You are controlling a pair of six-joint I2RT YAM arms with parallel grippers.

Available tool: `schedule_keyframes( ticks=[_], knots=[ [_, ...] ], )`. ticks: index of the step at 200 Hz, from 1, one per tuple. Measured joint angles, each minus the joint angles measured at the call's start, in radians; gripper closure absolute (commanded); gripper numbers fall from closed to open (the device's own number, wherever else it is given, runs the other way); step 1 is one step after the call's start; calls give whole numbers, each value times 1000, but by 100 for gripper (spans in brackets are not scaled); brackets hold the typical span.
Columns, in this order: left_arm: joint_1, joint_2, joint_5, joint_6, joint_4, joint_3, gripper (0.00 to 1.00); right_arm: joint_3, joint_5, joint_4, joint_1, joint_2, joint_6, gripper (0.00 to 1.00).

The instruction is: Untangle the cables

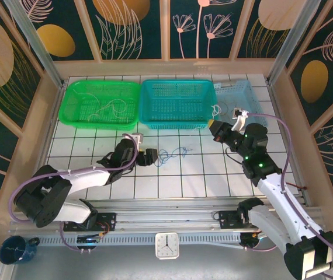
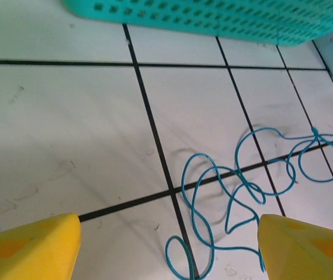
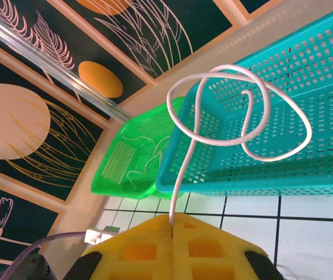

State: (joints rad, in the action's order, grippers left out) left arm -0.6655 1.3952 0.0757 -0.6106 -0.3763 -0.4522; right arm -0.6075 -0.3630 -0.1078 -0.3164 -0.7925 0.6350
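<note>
The left gripper reaches the blue cable and grabs its near loops next. My right gripper already holds the white cable that is caught at the blue cable's far end, so the two cables can then be pulled apart.
A thin blue cable (image 1: 172, 154) lies in loose loops on the white tiled table, just right of my left gripper (image 1: 146, 156). In the left wrist view the blue cable (image 2: 236, 186) curls between and beyond the open yellow fingers (image 2: 26, 248), and nothing is held by the left gripper (image 2: 169, 256). My right gripper (image 1: 214, 125) hovers by the teal basket's right end. Its yellow jaws are shut on a white cable (image 3: 236, 105) that rises from the right gripper (image 3: 172, 224) and coils in a loop. Cream cables (image 1: 111, 108) lie in the green basket (image 1: 76, 93).
Three baskets line the back of the table: the green basket (image 3: 111, 175), a teal basket (image 1: 175, 87) and a light-blue basket (image 1: 251, 96). The teal basket (image 2: 213, 17) stands just beyond the blue cable. Walls close in the table on three sides.
</note>
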Motion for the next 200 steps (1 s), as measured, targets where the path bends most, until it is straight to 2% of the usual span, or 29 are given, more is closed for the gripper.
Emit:
schedule_keyframes(
  ticks=[43,76,113,123,150,178,200],
  knots=[
    [0,39,60,-13,-1,-5,40,0,0,-1,-2,0,0,100],
    [0,68,94,-16,-9,-13,43,0,0,0,-2,0,0,100],
    [0,85,112,-26,-22,-14,53,0,0,-1,-2,0,0,100],
    [0,88,117,-23,-24,-14,62,0,0,-1,-2,0,0,100],
    [0,91,127,-27,-29,-18,100,1,0,-2,-4,0,0,100],
    [0,71,124,-28,6,-51,100,21,0,-13,-7,0,0,100],
    [0,-7,116,-28,79,-125,100,64,8,-19,-28,0,0,100]
  ],
)
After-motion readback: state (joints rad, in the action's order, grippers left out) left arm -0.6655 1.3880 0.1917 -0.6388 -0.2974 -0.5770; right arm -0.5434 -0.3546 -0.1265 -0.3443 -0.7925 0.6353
